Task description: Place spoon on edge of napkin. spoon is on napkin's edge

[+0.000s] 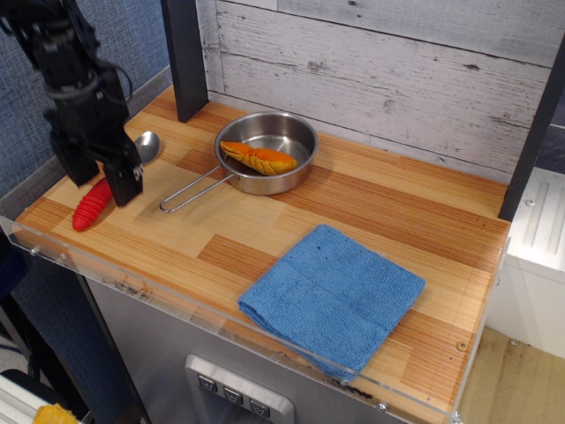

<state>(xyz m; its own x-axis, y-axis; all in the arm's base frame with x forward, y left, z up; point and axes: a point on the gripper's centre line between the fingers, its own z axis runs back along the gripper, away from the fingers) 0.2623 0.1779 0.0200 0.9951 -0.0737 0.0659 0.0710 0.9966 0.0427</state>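
I need to take hold of the spoon by its red ribbed handle (94, 204) next, so that I can place it on the edge of the napkin.
The spoon (90, 207) lies at the left end of the wooden table, its red ribbed handle toward the front and its silver bowl toward the back. My black gripper (101, 180) is low over the middle of the handle, open, with one finger on each side of it. The fingers hide part of the handle, and I cannot tell whether they touch it. The blue napkin (332, 296) lies flat near the front right of the table, far from the spoon and the gripper.
A small steel pan (296, 141) with a wire handle holds an orange toy (259, 158) behind the table's middle. A black post (184, 55) stands at the back left. A clear plastic lip (177, 296) runs along the front edge. A grey plank wall closes the back.
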